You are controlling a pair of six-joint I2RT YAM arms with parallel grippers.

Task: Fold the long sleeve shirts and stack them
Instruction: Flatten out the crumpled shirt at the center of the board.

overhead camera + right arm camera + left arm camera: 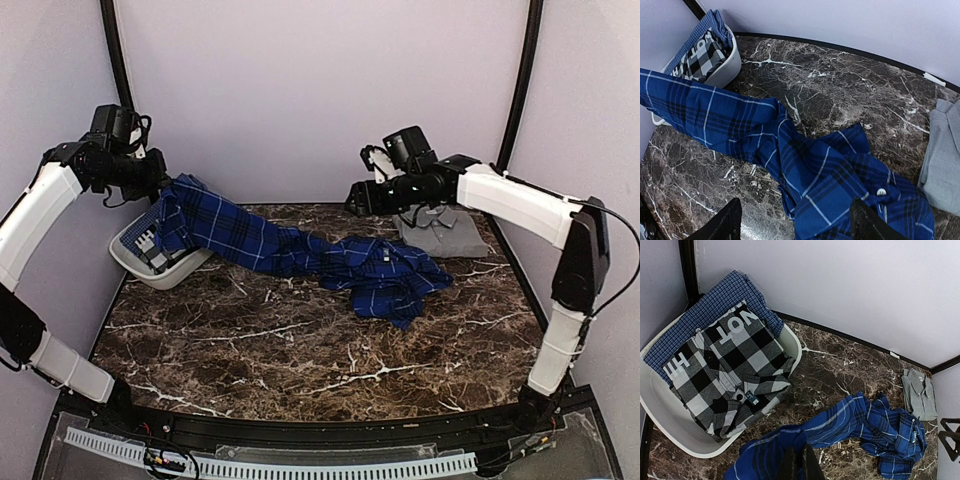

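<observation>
The robot's right gripper will next grab the plaid shirt (300,252) by the bunched part's edge (434,270) beside the grey shirt, and so spread the plaid shirt for folding.
The royal-blue and black plaid shirt (300,252) stretches across the marble table from upper left to centre right; it also shows in the left wrist view (865,422) and the right wrist view (805,165). My left gripper (165,183) is shut on one end of it and holds that end up above the basket; its fingers (800,465) pinch the cloth. The plain grey shirt (440,232) lies folded at the back right, also seen in the right wrist view (942,170). My right gripper (355,198) hovers open and empty above the plaid shirt's bunched part, its fingertips (867,225) wide apart.
A white basket (135,262) stands at the table's back left and holds a black-and-white check shirt (725,370) over a small blue-check one (715,305). Walls close the back and both sides. Dark marble table top (300,350) spans the front.
</observation>
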